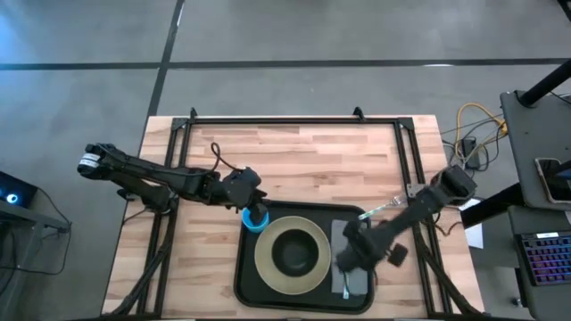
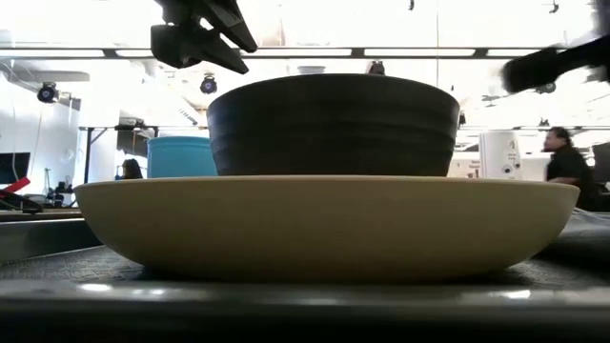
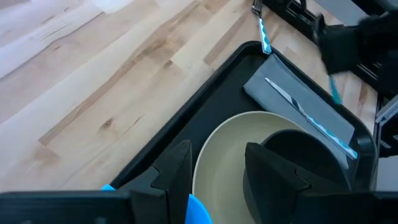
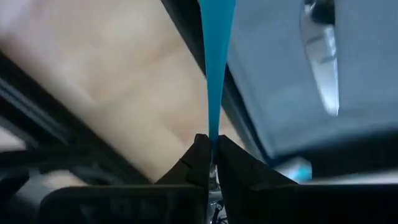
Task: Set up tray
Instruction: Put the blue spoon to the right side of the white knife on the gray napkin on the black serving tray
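Observation:
My right gripper needs to move the blue handle (image 4: pixel 217 50) onto the napkin (image 4: pixel 370 90) before it lets go. The handle hangs beside the napkin.
The black tray (image 1: pixel 250 276) holds a tan plate (image 1: pixel 268 259) with a black bowl (image 1: pixel 294 252) in it. A blue cup (image 1: pixel 256 223) stands at the tray's far left corner. A grey napkin (image 1: pixel 355 283) with a blue-handled knife (image 3: pixel 311 118) on it lies at the tray's right. My left gripper (image 3: pixel 214 168) is open just above the cup (image 3: pixel 198 210), clear of it in the low view (image 2: pixel 205 38). My right gripper (image 4: pixel 212 155) is over the napkin's right edge (image 1: pixel 350 252), shut on a thin blue utensil handle (image 4: pixel 214 74). My right gripper pinches the thin blue handle (image 4: pixel 214 127) between its two fingertips, at one end of it. The handle runs on straight away from the fingers, along them. Its other end is out of the frame, so I cannot tell what it rests on.
A second blue-handled utensil (image 3: pixel 262 31) lies on the wood at the tray's far right corner (image 1: pixel 379 209). Black frame rails (image 1: pixel 294 120) run along the table's far edge and sides. Bare wood lies left of and beyond the tray. A person (image 2: pixel 570 167) is in the room behind.

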